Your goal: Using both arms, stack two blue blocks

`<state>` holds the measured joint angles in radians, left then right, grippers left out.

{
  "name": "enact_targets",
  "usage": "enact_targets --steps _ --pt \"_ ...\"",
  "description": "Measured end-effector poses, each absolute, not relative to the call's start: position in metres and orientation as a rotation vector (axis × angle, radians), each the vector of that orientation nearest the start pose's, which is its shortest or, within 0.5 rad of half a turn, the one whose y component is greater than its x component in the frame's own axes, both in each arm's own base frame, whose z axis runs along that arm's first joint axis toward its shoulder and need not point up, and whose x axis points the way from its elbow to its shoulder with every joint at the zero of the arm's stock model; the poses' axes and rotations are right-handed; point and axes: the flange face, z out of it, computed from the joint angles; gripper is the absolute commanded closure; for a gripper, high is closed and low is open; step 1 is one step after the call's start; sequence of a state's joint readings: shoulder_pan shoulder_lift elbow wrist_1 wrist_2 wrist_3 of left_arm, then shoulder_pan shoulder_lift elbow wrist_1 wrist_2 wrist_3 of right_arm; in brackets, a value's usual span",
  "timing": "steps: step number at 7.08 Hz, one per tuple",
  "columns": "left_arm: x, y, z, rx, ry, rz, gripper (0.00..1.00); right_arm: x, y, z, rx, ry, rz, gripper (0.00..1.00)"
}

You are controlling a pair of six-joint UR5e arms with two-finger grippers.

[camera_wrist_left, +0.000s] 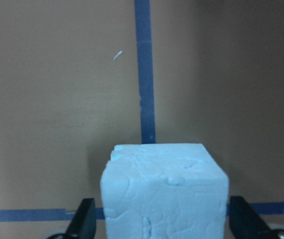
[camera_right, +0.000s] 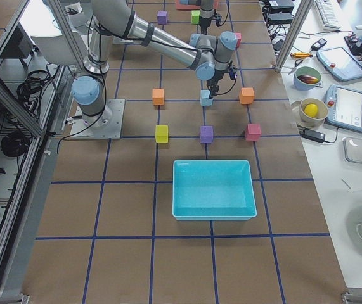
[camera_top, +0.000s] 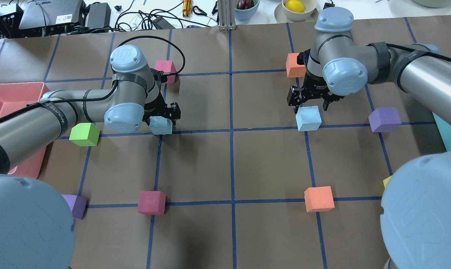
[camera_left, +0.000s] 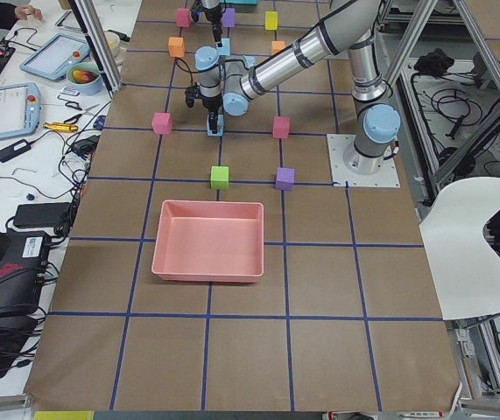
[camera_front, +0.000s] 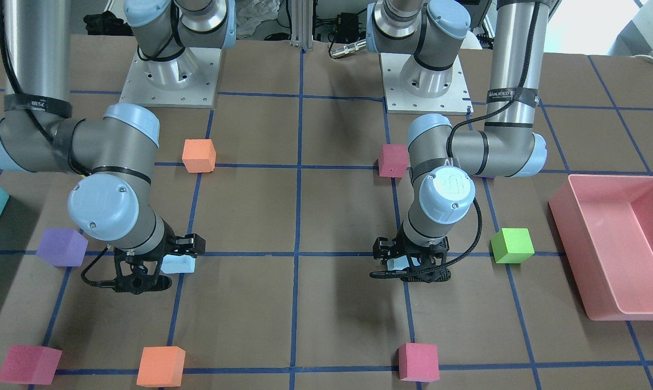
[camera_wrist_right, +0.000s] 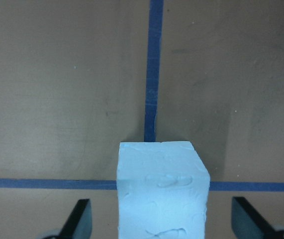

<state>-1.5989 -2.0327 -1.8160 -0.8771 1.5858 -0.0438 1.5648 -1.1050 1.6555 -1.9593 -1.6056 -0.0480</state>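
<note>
Next, my right gripper grabs the pale blue block by its opposite sides. Then it will set that block down on the table nearer the middle, still apart from the other blue block (camera_front: 397, 264).
Two pale blue blocks rest on the table on blue tape lines. My left gripper (camera_top: 162, 116) is open and stands low astride the left blue block (camera_top: 161, 125). In the left wrist view its fingers (camera_wrist_left: 84, 219) flank the block (camera_wrist_left: 164, 194) with thin gaps. My right gripper (camera_top: 309, 99) is open over the right blue block (camera_top: 308, 118). In the right wrist view its fingers (camera_wrist_right: 79, 219) stand well clear of that block (camera_wrist_right: 163, 189). The front view shows the left gripper (camera_front: 410, 265) down at the table and the right gripper (camera_front: 158, 260) higher, above its block.
A green cube (camera_top: 84, 134) and a pink bin (camera_top: 8, 101) lie left of the left arm. A purple cube (camera_top: 384, 119) sits right of the right block, an orange cube (camera_top: 295, 70) behind it. Magenta (camera_top: 151, 202) and orange (camera_top: 319, 198) cubes sit nearer me. A teal bin (camera_right: 213, 189) stands at the right end.
</note>
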Motion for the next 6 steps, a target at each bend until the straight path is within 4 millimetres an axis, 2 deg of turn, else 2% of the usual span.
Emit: enact_targets --steps 1,2,3,5,6 --pt "-0.148 -0.584 0.188 -0.012 3.127 0.014 1.0 0.126 -0.609 0.214 -0.071 3.159 0.281 0.54" --pt "-0.148 -0.585 0.188 0.022 3.126 0.011 1.0 0.126 -0.607 0.207 -0.069 3.157 0.301 0.81" --pt "-0.148 -0.585 0.189 0.046 3.126 0.007 1.0 0.125 -0.603 0.2 -0.065 3.155 0.311 1.0" --pt "-0.148 -0.585 0.194 0.059 3.128 -0.004 1.0 0.123 -0.604 0.203 -0.043 3.159 0.254 1.0" --pt "-0.148 -0.586 0.195 0.06 3.129 -0.008 1.0 0.125 -0.614 0.224 -0.03 3.16 0.187 1.0"
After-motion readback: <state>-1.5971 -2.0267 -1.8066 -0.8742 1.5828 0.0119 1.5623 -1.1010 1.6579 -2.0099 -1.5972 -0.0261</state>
